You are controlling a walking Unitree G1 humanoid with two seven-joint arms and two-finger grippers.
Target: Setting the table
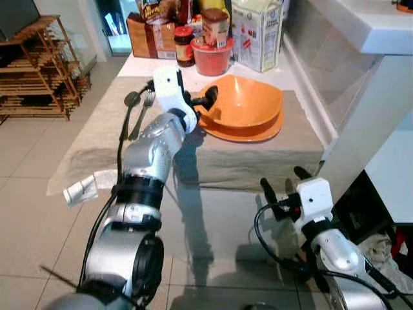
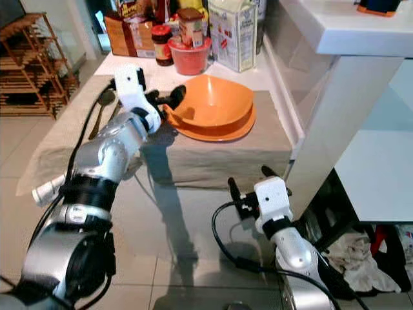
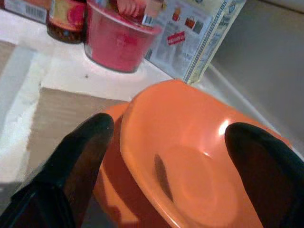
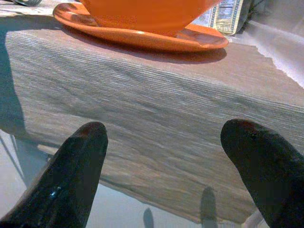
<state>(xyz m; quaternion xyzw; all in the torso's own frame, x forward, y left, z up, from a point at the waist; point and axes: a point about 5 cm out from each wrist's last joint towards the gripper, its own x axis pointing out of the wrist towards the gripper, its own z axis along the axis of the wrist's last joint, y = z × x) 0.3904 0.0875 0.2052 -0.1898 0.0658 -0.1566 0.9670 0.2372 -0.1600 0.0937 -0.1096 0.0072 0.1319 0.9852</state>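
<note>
The orange bowl's wide body reaches past my open fingers, so my left gripper will next grab the bowl by its thin rim (image 1: 202, 112) (image 3: 130, 159).
An orange bowl (image 1: 244, 102) sits tilted in an orange plate (image 1: 258, 133) on the beige table cloth (image 1: 258, 161). My left gripper (image 1: 205, 102) is open at the bowl's left rim. In the left wrist view one finger (image 3: 88, 147) is outside the bowl (image 3: 190, 161) and the other finger (image 3: 259, 156) is over its inside. A spoon (image 1: 131, 101) and a fork (image 1: 147, 103) lie side by side on the cloth left of the arm. My right gripper (image 1: 282, 181) hangs open low in front of the table's near edge, facing the cloth's hanging front (image 4: 156, 109).
At the back of the table stand a red tub (image 1: 211, 57) with a jar on it, a milk carton (image 1: 258, 32), a dark jar (image 1: 184, 45) and a box (image 1: 150, 29). A white counter post (image 1: 368, 123) rises at the right. A wooden rack (image 1: 39, 71) stands far left. A crumpled white wrapper (image 1: 80, 190) lies at the near left.
</note>
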